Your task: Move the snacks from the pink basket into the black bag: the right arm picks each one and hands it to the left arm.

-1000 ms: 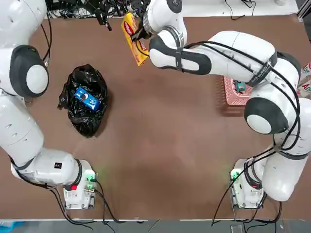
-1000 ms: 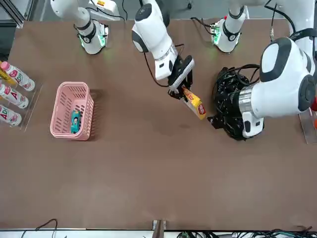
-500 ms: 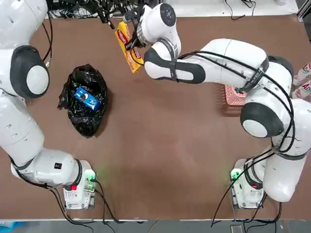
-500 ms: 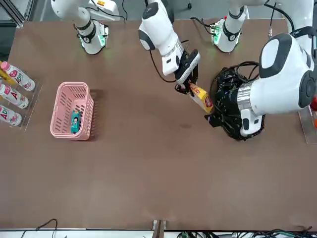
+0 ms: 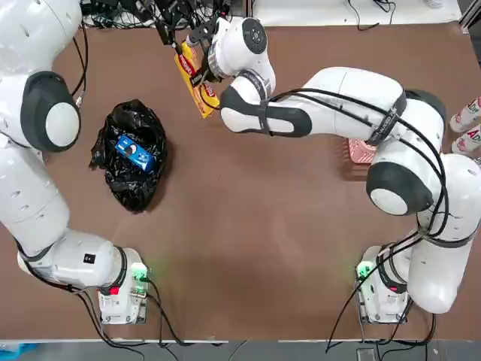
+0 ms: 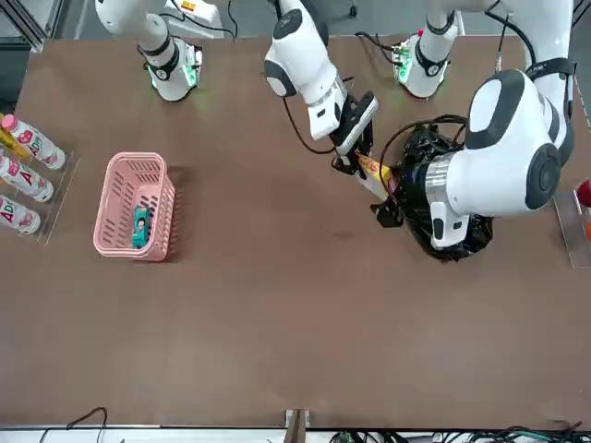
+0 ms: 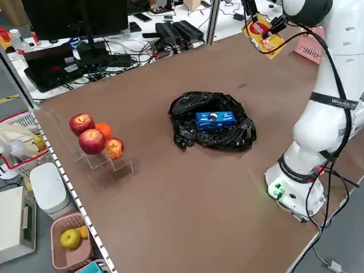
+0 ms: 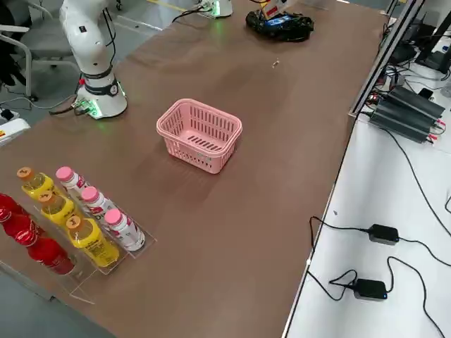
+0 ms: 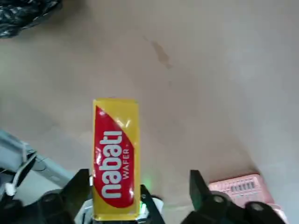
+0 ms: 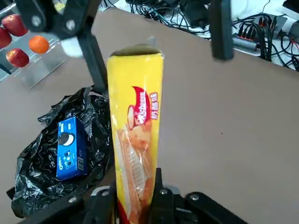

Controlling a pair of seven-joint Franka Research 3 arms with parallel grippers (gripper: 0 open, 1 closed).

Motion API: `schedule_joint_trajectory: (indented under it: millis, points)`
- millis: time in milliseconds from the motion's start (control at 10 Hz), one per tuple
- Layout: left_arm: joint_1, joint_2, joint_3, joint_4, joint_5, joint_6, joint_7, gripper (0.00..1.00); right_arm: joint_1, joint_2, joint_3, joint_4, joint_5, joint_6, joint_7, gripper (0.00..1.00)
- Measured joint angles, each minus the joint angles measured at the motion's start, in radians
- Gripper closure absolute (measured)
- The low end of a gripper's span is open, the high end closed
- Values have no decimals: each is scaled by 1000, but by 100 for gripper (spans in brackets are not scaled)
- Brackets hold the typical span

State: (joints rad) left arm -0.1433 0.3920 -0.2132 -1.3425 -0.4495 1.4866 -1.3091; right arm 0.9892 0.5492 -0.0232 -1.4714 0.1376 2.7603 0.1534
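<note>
My left gripper grabs the yellow snack by its bare loose end [image 6: 385, 192] next, since my right gripper's fingers already cover the snack's lower end.
My right gripper [image 5: 201, 66] [image 6: 352, 153] is shut on the lower end of a flat yellow snack [image 5: 193, 81] [image 6: 373, 173] [image 10: 136, 126] with red marks, held in the air over the table's far side. My left gripper [image 6: 387, 205] [image 9: 140, 185] stands open, its fingers on either side of that packet's [image 9: 115, 156] free end, apart from it. The black bag [image 5: 132, 162] [image 7: 211, 123] lies open on the table with a blue snack [image 5: 135, 153] [image 10: 70, 149] inside. The pink basket [image 6: 118, 208] [image 8: 199, 134] holds a small teal snack [image 6: 140, 226].
Bottles [image 6: 22, 175] [image 8: 77, 215] stand in a clear rack at the right arm's table edge. Apples and an orange [image 7: 94, 138] sit on a clear stand on the left side. Cables and power bricks [image 5: 139, 10] crowd the far edge.
The right arm has carried the yellow snack farther toward the left arm's side. The left gripper has come up to meet it and now straddles its free end.
</note>
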Motion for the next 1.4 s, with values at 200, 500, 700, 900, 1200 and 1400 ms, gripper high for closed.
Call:
schedule_joint_trajectory:
  millis: [200, 500, 700, 900, 1200, 1400]
  points:
    - [1, 0, 0, 0, 7, -40, 0, 26, 4, 2, 0, 6, -1, 0, 0, 73]
    - [1, 0, 0, 1, 23, -56, 10, 55, 5, 6, -2, 9, -1, -1, 0, 73]
    - [2, 0, 0, 1, 24, -62, 16, 70, 5, 7, -3, 10, -1, 0, 0, 73]
    - [3, 0, 0, 3, 24, -64, 17, 70, 5, 7, -3, 11, -2, 0, 0, 73]
    - [4, 0, 0, 5, 25, -65, 28, 70, 5, 7, -2, 15, -2, 1, 0, 66]
    - [8, 0, 1, 5, 28, -69, 65, 70, 6, 7, 0, 23, -1, 3, 0, 46]
